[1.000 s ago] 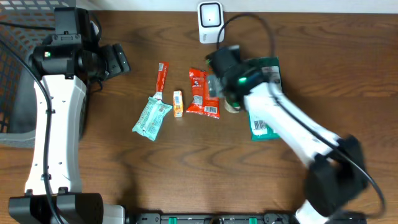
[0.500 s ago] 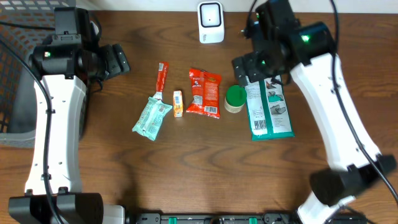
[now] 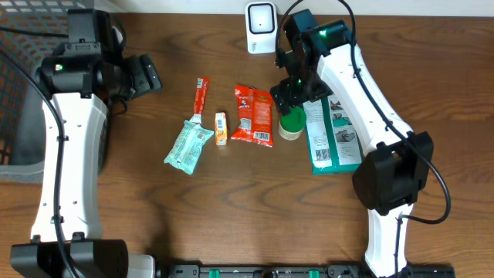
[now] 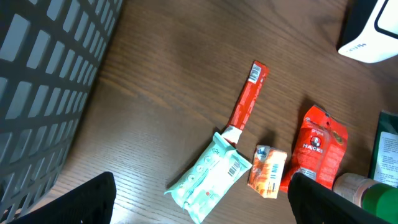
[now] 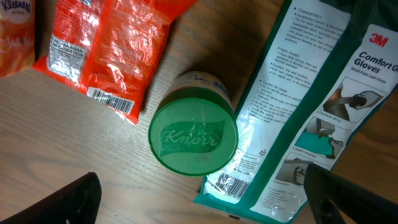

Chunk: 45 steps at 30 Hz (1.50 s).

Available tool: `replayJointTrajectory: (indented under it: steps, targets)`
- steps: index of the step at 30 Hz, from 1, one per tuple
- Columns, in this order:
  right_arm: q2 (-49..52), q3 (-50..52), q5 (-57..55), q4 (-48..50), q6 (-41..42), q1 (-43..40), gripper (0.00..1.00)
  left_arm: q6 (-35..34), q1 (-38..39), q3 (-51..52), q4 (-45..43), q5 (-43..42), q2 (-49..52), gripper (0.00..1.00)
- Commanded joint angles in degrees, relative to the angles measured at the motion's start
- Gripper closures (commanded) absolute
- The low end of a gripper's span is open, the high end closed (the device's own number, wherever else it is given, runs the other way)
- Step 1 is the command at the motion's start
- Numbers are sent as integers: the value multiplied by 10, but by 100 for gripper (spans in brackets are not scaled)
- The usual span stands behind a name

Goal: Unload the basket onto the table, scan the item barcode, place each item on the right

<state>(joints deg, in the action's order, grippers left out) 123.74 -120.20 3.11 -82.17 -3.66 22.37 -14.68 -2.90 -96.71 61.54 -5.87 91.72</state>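
My right gripper grabs the jar across its green lid (image 3: 293, 120) (image 5: 193, 136) next, which leaves the jar's body below uncovered to scan the barcode.
A white barcode scanner (image 3: 261, 27) stands at the table's back edge. Items lie in a row in front of it: a green-lidded jar (image 3: 292, 123), a green gloves packet (image 3: 333, 135), a red snack bag (image 3: 253, 116), a small orange packet (image 3: 221, 128), a mint packet (image 3: 189, 144) and a red stick sachet (image 3: 201, 96). My right gripper (image 5: 205, 199) hangs open above the jar (image 5: 193, 138), which stands upright between the snack bag (image 5: 109, 50) and the gloves packet (image 5: 311, 106). My left gripper (image 4: 199, 202) is open and empty, high over the bare wood left of the red stick sachet.
A dark mesh basket (image 3: 15, 100) fills the left edge of the table and shows beside the left gripper (image 4: 43, 81). The right arm's black cable loops across the back right. Bare wood runs along the table's front half.
The right arm has swung round, but its gripper has stayed near the jar. The left arm has not moved.
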Motion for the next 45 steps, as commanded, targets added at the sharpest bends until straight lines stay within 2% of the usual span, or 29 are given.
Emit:
replayJointTrajectory:
  steps: [1,6,16,20,31,37,41,45]
  targets:
    - [12,0,5,4,-17,7,3,7,-1,-12,2,-1,-12,12]
    - [21,21,6,17,-33,12,7,7,-1,-12,2,-1,-12,12]
    - [24,115,6,86,-33,14,7,7,-1,-12,2,-1,-12,12]
    - [24,153,6,109,-33,16,15,7,-1,-12,2,-1,-12,12]
    - [24,155,6,127,-33,17,30,7,-1,-12,2,-1,-12,12]
    - [24,155,6,148,-33,17,31,7,-1,-12,2,-1,-12,12]
    - [24,155,6,146,-33,17,35,7,-1,-12,2,-1,-12,12]
    - [24,156,6,140,-33,17,30,7,-1,-12,2,-1,-12,12]
